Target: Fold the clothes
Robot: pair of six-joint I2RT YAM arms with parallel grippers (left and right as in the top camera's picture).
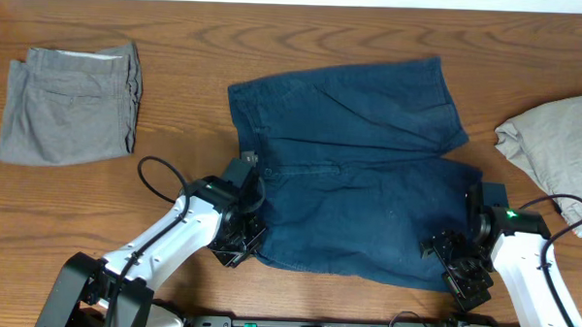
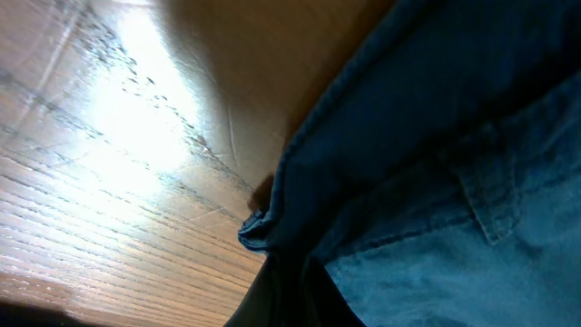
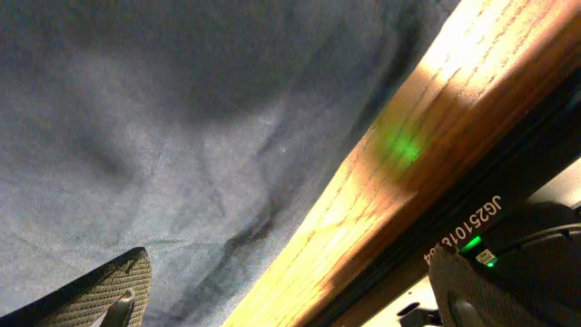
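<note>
Next, my right gripper grabs the navy shorts (image 1: pixel 359 166) by the near hem corner (image 1: pixel 442 279), opposite my left gripper's corner, to fold the near side of the shorts over.
The clothes are dark navy shorts (image 1: pixel 359 166) lying flat in the middle of the wooden table, one leg toward the far right and one toward the near right. My left gripper (image 1: pixel 242 241) sits at the near left waistband corner. In the left wrist view its dark fingers (image 2: pixel 290 291) are closed together on the cloth edge (image 2: pixel 436 163). My right gripper (image 1: pixel 450 254) is at the near right hem. In the right wrist view its fingers (image 3: pixel 290 286) are wide apart, one over the navy cloth (image 3: pixel 136 118), the other past the table's front edge.
Folded light grey shorts (image 1: pixel 70 102) lie at the far left. A pale beige garment (image 1: pixel 559 144) lies crumpled at the right edge. The table's front edge (image 3: pixel 399 173) runs just beside the near hem.
</note>
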